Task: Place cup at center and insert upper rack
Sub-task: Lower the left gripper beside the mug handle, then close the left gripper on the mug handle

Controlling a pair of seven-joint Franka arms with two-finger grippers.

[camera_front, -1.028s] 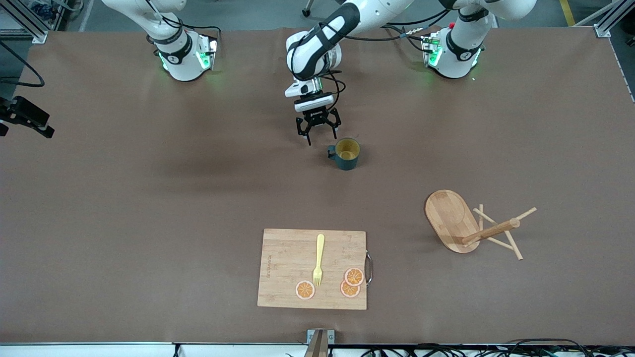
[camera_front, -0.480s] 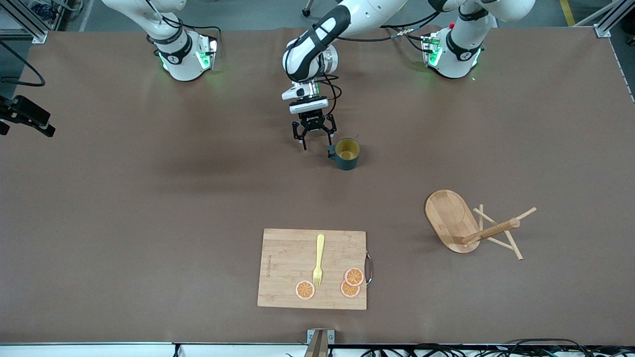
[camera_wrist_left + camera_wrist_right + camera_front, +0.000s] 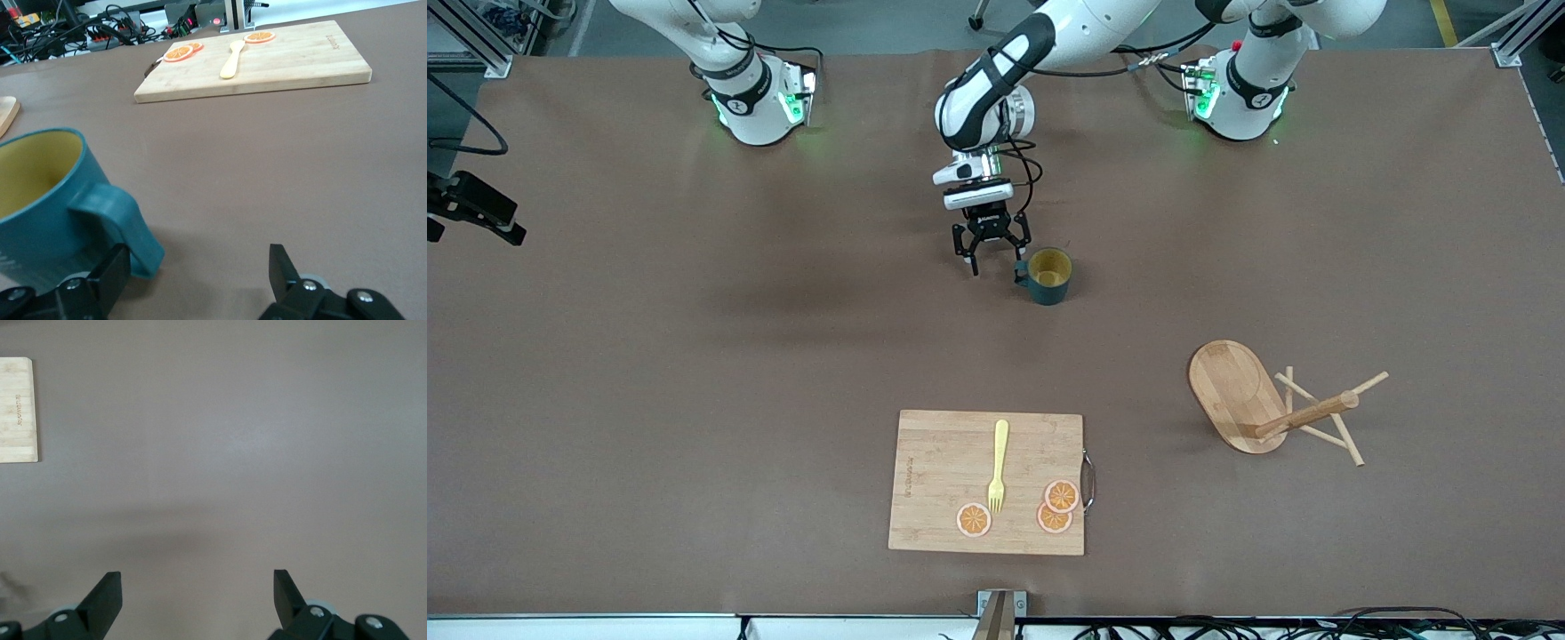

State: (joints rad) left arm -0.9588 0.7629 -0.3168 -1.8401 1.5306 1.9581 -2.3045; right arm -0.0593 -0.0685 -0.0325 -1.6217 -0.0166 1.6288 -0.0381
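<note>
Next, my left gripper grabs the cup by its handle (image 3: 1021, 273), leaving the cup's opening free to go over the upper rack.
The cup (image 3: 1049, 276), dark teal with a yellow inside, stands upright on the table, its handle (image 3: 113, 213) turned toward the right arm's end. My left gripper (image 3: 994, 260) is low beside that handle and open. In the left wrist view the left gripper (image 3: 199, 260) has one finger (image 3: 110, 273) right by the handle and bare table across the rest of the gap. The rack (image 3: 1263, 400) stands upright on its base toward the left arm's end, nearer to the front camera than the cup. My right gripper (image 3: 197, 583) is open over bare table.
A bamboo cutting board (image 3: 943, 480) with a yellow fork (image 3: 998, 462) and orange slices (image 3: 1060, 496) lies near the table's front edge. A corner of the cutting board (image 3: 17, 410) shows in the right wrist view. An edge of the rack's base (image 3: 5, 113) shows in the left wrist view.
My left gripper has come down toward the table beside the cup's handle, and its fingers have drawn in slightly. The cup and the rack have not moved.
</note>
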